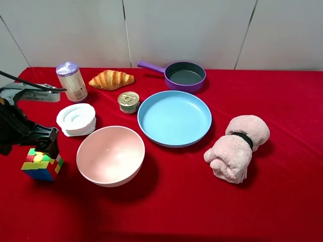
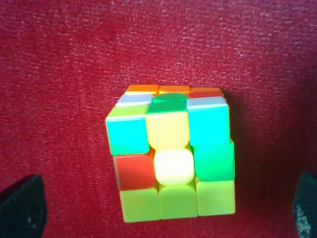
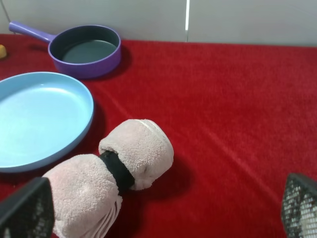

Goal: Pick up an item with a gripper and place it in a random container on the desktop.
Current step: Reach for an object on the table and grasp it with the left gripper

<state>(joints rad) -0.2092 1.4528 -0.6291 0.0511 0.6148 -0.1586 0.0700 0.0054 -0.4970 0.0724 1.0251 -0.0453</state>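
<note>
My left gripper moves lower next, before it closes on the puzzle cube, since my fingers are still above the cube's top.
The multicoloured puzzle cube sits on the red desktop at the far left. My left gripper hovers just above it, still clear of it. In the left wrist view the cube lies ahead, between my widely open left gripper, whose fingertips show at the frame corners. The light-blue plate lies empty in the middle; it also shows in the right wrist view. My right gripper is open and empty near a rolled towel, and is out of the high view.
A pink bowl stands between the cube and the plate. A purple pan, croissant, small can, white stacked rings and a canister sit behind. A pink rolled towel lies right of the plate.
</note>
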